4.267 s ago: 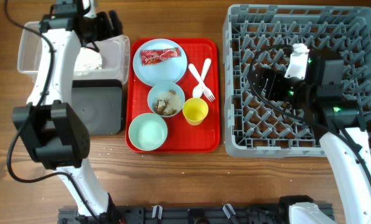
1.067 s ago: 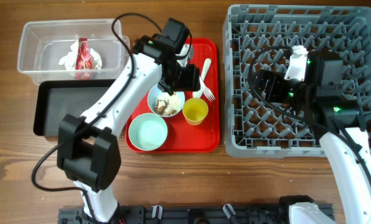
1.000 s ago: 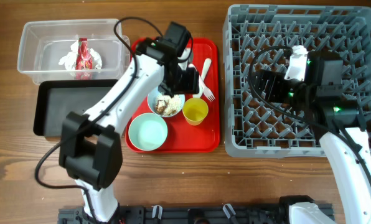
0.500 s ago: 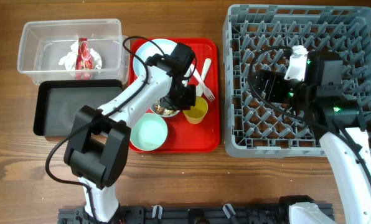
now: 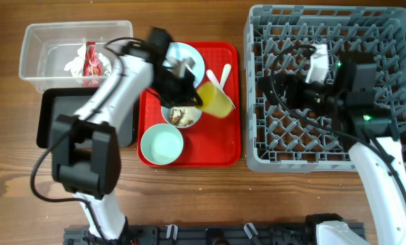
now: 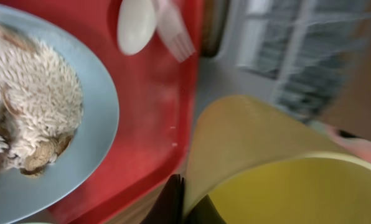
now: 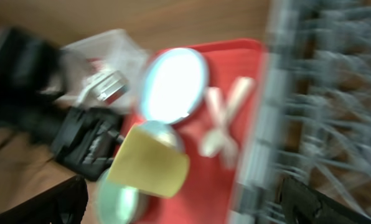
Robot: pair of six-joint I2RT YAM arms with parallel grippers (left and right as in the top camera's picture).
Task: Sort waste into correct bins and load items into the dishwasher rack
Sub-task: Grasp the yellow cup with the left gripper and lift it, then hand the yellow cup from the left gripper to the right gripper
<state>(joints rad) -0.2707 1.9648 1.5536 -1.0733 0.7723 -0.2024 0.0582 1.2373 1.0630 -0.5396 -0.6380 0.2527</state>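
Note:
I should load the yellow cup opening-first into the dishwasher rack [image 5: 329, 146], so my right gripper needs to grab its closed base end [image 5: 225, 107] next, opposite the left gripper.
My left gripper [image 5: 195, 95] is shut on the wall of the small yellow cup [image 5: 216, 102], which hangs tilted just above the red tray [image 5: 220, 146]. In the left wrist view one of my dark fingers [image 6: 172, 202] presses the outside of the cup [image 6: 266, 162]. Below it sits a pale blue bowl [image 5: 182, 116] with brown scraps and rice-like grains. An empty bowl [image 5: 161, 144], the plate [image 5: 187, 58] and the white fork and spoon [image 5: 223, 77] lie on the tray. My right gripper [image 7: 185, 202] stands open over the grey dishwasher rack [image 5: 329, 146].
A clear tub [image 5: 39, 47] at the back left holds crumpled white paper with a red wrapper [image 5: 88, 60]. In front of it lies a black tray [image 5: 56, 119], partly under my left arm. The rack fills the table's right side.
My left gripper closed on the yellow cup and raised it off the tray, tipping it sideways; the left arm swung right, from the tub to over the tray. The right arm shifted only slightly.

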